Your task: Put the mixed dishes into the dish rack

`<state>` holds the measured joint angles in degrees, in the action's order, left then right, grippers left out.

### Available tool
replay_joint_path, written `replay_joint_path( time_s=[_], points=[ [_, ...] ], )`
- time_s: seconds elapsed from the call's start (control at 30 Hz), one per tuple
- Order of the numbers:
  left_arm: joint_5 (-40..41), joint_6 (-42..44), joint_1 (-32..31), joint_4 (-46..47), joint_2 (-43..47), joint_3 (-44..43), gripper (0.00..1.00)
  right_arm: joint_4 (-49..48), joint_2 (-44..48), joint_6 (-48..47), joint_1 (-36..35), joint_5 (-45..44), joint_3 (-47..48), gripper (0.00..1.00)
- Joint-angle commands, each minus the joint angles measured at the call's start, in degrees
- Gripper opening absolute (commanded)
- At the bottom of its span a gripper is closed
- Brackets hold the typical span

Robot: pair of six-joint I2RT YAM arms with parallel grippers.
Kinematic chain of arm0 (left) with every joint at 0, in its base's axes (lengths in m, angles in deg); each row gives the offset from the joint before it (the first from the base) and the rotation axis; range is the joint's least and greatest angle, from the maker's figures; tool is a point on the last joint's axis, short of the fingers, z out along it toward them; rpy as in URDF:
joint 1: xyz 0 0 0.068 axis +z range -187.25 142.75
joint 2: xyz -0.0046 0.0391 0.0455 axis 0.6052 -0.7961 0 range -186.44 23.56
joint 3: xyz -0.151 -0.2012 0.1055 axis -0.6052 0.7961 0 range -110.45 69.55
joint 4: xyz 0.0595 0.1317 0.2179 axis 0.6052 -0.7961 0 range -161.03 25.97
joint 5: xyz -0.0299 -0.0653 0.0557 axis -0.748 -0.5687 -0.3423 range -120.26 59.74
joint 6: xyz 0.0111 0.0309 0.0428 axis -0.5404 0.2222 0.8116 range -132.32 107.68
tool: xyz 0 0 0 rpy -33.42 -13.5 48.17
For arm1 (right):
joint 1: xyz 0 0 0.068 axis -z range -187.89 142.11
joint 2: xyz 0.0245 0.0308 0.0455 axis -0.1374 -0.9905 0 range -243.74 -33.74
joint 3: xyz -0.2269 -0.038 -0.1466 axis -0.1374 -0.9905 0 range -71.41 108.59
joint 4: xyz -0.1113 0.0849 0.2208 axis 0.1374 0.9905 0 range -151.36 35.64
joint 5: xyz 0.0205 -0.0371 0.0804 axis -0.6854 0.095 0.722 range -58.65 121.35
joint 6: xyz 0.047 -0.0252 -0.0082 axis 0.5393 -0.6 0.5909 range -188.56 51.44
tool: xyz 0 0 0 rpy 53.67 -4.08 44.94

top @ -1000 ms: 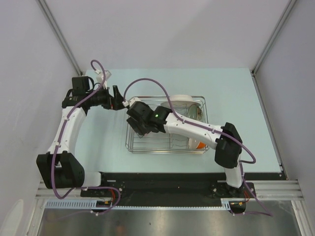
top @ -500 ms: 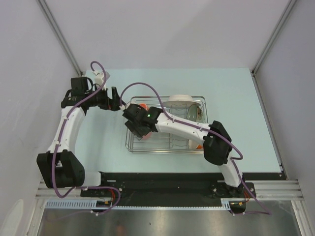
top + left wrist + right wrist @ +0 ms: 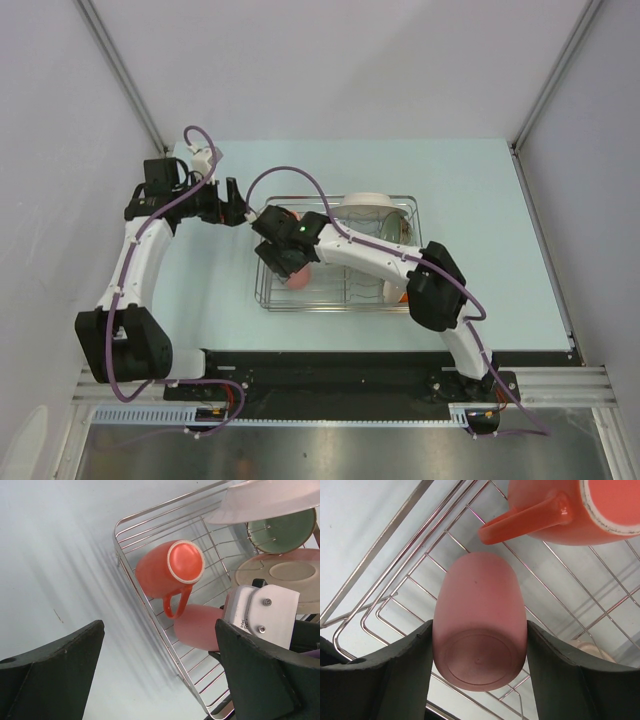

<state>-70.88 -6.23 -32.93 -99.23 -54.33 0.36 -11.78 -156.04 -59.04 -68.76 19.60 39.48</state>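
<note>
My right gripper has the salmon-pink tumbler [image 3: 297, 280] low over empty wires beside the orange mug's handle, so it will let go, as the tumbler would land inside the rack.
My right gripper [image 3: 479, 665] is shut on the salmon-pink tumbler [image 3: 480, 630], its fingers pressed against both sides near the base. It holds the tumbler [image 3: 297, 280] low over the left end of the dish rack [image 3: 335, 309]. The orange mug [image 3: 167, 572] stands upside down in the rack's far left corner, just beyond the tumbler [image 3: 200, 627]. My left gripper [image 3: 157, 672] hangs open and empty over the table outside the rack's left rim [image 3: 150, 600]. The green glass bowl [image 3: 282, 530], the cream plate [image 3: 290, 572] and a white bowl [image 3: 270, 500] stand further along the rack.
An orange-outside bowl [image 3: 397, 293] shows at the rack's near right corner, partly under my right arm. The left gripper [image 3: 232, 200] sits close to the rack's far left corner. Pale blue table [image 3: 480, 200] surrounds the rack; grey walls close in the sides.
My right arm has come down over the rack with the tumbler, still hiding most of the orange mug in the top view. The left gripper has barely shifted.
</note>
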Motion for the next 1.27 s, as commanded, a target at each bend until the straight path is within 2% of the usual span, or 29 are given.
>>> replay_joint_path(
  time_s=[0.0,0.13,0.17,0.23,0.27,0.5,0.63,0.8,0.97,1.07,1.23],
  points=[
    [-4.64,-0.55,-0.71,-0.13,1.07,-0.6,0.98,-0.89,-2.42,-1.52,0.13,3.58,0.64,0.36],
    [-4.47,-0.29,-0.71,-0.48,0.81,-0.95,0.98,-1.42,-1.98,-1.61,0.04,3.05,0.2,0.58],
    [-4.47,-0.2,-0.8,-0.57,0.81,-1.04,0.98,-1.68,-1.37,-1.52,0.04,2.79,-0.15,0.69],
    [-4.38,-0.29,-0.71,-0.57,0.55,-1.12,0.98,-1.68,-0.4,-1.43,-0.05,1.56,-0.41,0.85],
    [-4.47,-0.2,-0.8,-0.74,0.37,-1.65,0.98,-1.6,0.13,-1.43,0.04,1.12,-0.67,0.99],
    [-3.15,-0.2,-0.8,-1.54,-0.34,-3.67,0.98,-1.86,9.35,-0.91,0.65,0.32,-2.7,1.0],
    [-2.01,0.5,-0.8,-1.8,-0.16,-3.32,0.98,-2.03,19.6,0.76,1.01,-1.43,-4.36,1.0],
    [-0.87,1.21,-0.71,-2.59,-0.51,-3.41,0.99,-5.55,33.33,3.57,3.9,-2.75,-12.61,1.0],
    [2.03,1.65,-0.8,-1.71,-1.47,-2.45,0.99,-7.49,47.3,7.53,11.88,-2.06,-27.1,1.0],
    [3.44,2.26,-0.8,-1.89,-3.14,-2.18,0.98,-8.27,51.18,8.41,12.96,-2.4,-31.43,1.0],
    [5.46,2.53,-0.8,0.04,-2.71,-0.86,0.98,-8.45,52.51,8.59,13.22,-3.19,-32.4,1.0]
  ],
)
